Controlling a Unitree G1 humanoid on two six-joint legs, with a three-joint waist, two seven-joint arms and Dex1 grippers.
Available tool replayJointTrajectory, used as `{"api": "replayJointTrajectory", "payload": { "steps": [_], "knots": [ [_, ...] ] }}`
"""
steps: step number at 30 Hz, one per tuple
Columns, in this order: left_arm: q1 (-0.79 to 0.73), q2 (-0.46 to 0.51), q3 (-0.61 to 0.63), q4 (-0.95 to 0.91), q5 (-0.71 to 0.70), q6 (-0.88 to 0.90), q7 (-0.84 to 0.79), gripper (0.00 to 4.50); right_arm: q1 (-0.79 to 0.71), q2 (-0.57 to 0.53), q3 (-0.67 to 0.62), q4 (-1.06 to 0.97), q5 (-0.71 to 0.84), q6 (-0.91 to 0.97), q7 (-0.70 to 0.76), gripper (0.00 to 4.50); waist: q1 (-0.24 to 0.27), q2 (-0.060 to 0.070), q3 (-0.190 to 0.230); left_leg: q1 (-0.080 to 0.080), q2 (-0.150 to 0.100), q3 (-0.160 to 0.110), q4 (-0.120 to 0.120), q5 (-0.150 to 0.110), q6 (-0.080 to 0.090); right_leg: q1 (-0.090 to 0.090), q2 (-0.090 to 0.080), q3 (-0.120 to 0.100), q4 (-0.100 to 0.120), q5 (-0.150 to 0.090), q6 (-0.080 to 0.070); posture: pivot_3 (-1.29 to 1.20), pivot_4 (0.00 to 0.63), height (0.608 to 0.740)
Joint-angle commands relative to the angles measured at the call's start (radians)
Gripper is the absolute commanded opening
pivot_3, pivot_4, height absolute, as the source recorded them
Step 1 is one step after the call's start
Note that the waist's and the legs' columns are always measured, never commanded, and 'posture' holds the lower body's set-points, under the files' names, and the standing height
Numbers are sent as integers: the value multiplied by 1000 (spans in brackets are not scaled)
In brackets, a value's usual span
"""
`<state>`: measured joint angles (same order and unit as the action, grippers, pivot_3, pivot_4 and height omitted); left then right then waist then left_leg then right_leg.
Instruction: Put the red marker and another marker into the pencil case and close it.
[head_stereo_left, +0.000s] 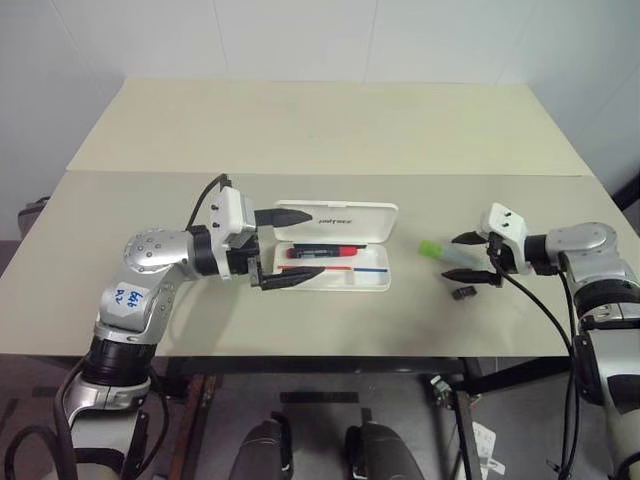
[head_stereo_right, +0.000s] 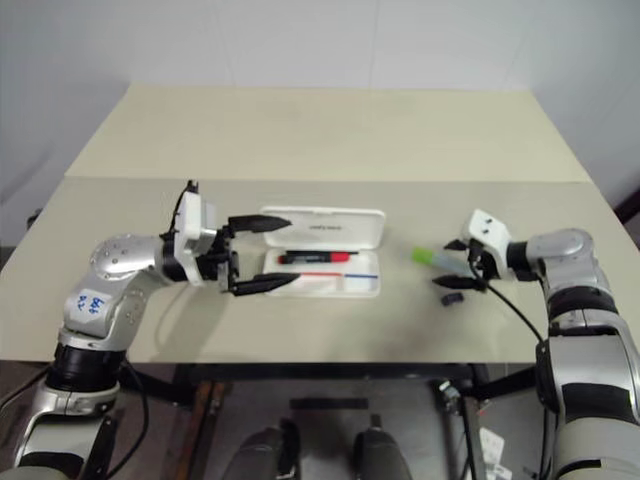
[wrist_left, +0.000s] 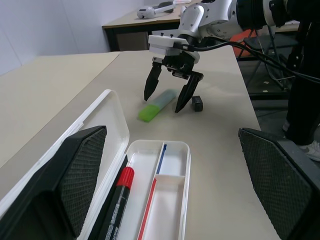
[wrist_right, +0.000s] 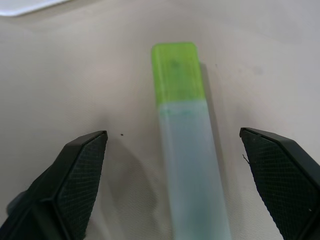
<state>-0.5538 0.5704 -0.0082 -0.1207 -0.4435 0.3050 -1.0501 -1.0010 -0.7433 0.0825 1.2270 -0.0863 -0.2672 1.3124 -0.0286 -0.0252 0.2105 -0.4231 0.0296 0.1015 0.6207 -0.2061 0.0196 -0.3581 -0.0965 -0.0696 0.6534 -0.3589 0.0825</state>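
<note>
My right gripper's fingers are beside the green marker's body (head_stereo_left: 455, 256) (wrist_right: 191, 165). My right gripper should close now, as it would hold the green marker.
The white pencil case (head_stereo_left: 372, 281) lies open at the table's middle, its lid (head_stereo_left: 345, 218) tilted up behind the tray. The red marker (head_stereo_left: 325, 251) rests inside the tray, also seen as the red marker (wrist_left: 119, 196) in the left wrist view. My left gripper (head_stereo_left: 317, 243) is open, pointing sideways over the case's left end, one finger above the lid and one at the tray's front edge. The green marker (head_stereo_left: 436, 250) lies on the table right of the case. My right gripper (head_stereo_left: 450, 255) stands open around the green marker (wrist_right: 180, 125), its fingers apart from it on both sides.
A small dark grey lump (head_stereo_left: 462, 293) sits on the table just in front of the right gripper. A second table (head_stereo_left: 330, 125) adjoins behind, with a seam across. The front table edge runs close below the case.
</note>
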Motion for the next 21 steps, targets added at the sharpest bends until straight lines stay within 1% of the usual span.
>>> {"api": "replayJointTrajectory", "payload": {
  "steps": [1, 2, 9, 10, 18, 21],
  "knots": [
    [5, 16, 16, -51, -5, -20, -2, 4500, -24, -4, 3, 11, -16, -4, -5, 4083, 0, 0, 0, 0, 0, 0, 0, 0, 0, 0, 0, 0, 0, 0, 0, 0, 150, 740],
    [6, 18, 16, -53, -5, -20, -2, 4500, -25, -2, 2, 14, -19, 2, -1, 3842, 0, 0, 0, 0, 0, 0, 0, 0, 0, 0, 0, 0, 0, 0, 0, 0, 150, 740],
    [2, 30, 19, -56, -1, -25, 0, 4500, -33, 3, 11, 24, -45, 13, 21, 1321, -1, 0, 0, 1, 0, 1, 0, 0, 0, 1, 0, 1, 1, 0, 0, 0, 150, 740],
    [1, 33, 18, -56, 2, -28, 0, 4500, -32, 4, 12, 24, -48, 11, 21, 1075, 0, 0, 0, 1, 0, 0, 0, 0, 0, 1, 0, 1, 0, 0, 0, 0, 150, 740],
    [-1, 54, 15, -48, 3, -42, -12, 4500, -27, 12, 6, 16, -55, -14, -9, 1086, -1, 0, 0, 1, 0, 1, 0, 0, 0, 1, 0, 1, 0, 0, 0, 0, 150, 740],
    [31, 95, 37, -68, -37, -10, -55, 4500, -31, 12, -9, -2, -36, -29, 14, 1086, -3, 0, 0, 1, 0, 1, 0, 0, 0, 0, 0, 2, 1, 0, 0, 0, 150, 740]
  ]
}}
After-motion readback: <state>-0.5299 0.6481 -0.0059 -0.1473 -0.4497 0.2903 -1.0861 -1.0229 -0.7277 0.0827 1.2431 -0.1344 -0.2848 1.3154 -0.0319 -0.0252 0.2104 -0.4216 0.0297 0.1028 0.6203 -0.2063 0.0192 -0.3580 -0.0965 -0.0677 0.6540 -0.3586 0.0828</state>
